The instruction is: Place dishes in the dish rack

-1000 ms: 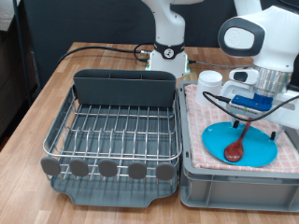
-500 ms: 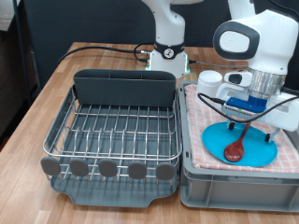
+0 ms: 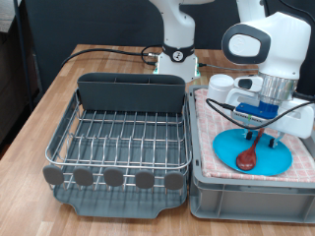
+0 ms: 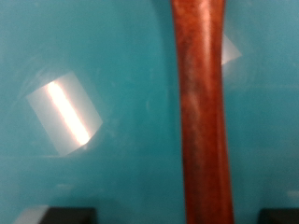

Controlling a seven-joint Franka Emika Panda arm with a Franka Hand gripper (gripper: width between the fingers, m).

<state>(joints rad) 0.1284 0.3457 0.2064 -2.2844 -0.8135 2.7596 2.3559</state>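
Next, my gripper grabs the reddish-brown wooden spoon by its handle point(image 3: 254, 144), to place the spoon in the dish rack point(image 3: 118, 138).
The reddish-brown wooden spoon point(image 3: 247, 157) lies on the light-blue plate point(image 3: 228, 147), which rests on the pink checked towel at the exterior view's right. My gripper point(image 3: 262, 135) is low over the spoon's handle, open, with a finger on each side of it. In the wrist view the handle point(image 4: 201, 112) runs across the plate point(image 4: 93, 56), and the dark fingertips point(image 4: 65, 216) show wide apart at the edge. The white mug point(image 3: 222, 84) stands behind the arm. The dish rack point(image 3: 118, 138) with its grey cutlery box point(image 3: 131, 94) sits at the exterior view's left and holds no dishes.
The plate, towel point(image 3: 207, 123) and mug sit on a grey bin point(image 3: 246, 197) next to the rack. The robot base point(image 3: 178, 54) and a black cable point(image 3: 98, 54) are behind the rack on the wooden table point(image 3: 39, 108).
My gripper has come down and slightly to the exterior view's left, closer onto the spoon handle. The spoon, plate and mug have not moved.
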